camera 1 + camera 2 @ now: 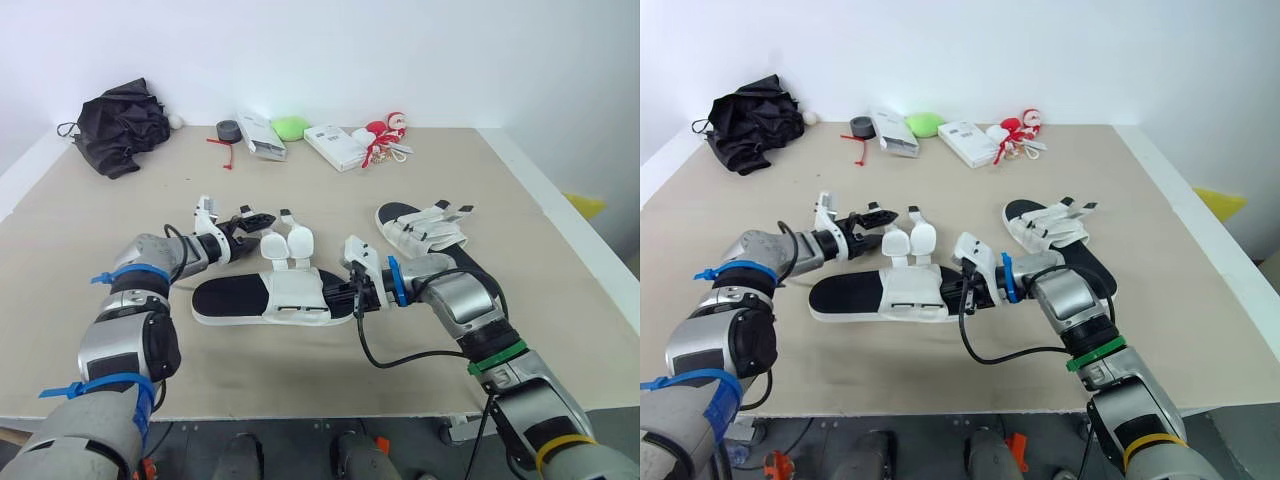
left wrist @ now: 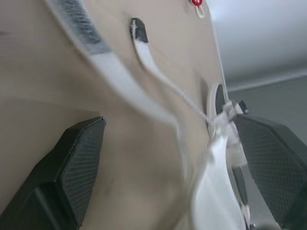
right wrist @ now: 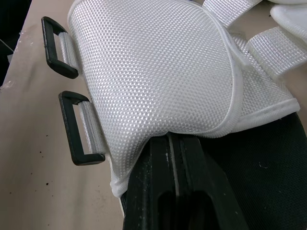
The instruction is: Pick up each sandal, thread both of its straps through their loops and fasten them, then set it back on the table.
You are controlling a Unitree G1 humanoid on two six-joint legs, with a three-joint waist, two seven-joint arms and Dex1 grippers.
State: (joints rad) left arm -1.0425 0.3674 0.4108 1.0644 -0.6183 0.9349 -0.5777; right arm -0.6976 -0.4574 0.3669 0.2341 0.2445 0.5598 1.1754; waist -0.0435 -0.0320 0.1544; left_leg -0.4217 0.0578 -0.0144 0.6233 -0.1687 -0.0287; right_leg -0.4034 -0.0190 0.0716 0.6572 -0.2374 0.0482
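Note:
Next, my left gripper should grab the white strap's black-tipped end (image 2: 139, 29), to thread the strap through its loop.
The near sandal (image 1: 228, 299), black sole with a white mesh upper, lies flat at the middle of the table. Its two unfastened straps (image 1: 286, 245) fold out toward the far side. My left gripper (image 1: 256, 219) is open at those straps, and one white strap (image 2: 152, 72) with a black tip runs between its fingers (image 2: 72, 163). My right gripper (image 1: 337, 297) is shut on the edge of the mesh upper (image 3: 158, 72), close to two empty black loops (image 3: 79, 127). The second sandal (image 1: 428, 231) lies to the right, behind my right arm.
Along the far edge lie a black folded umbrella (image 1: 120, 125), a tape roll (image 1: 228, 130), two white packages (image 1: 262, 136), a green object (image 1: 292, 127) and red-and-white trinkets (image 1: 385, 135). The table's right edge (image 1: 560, 215) runs beside the second sandal.

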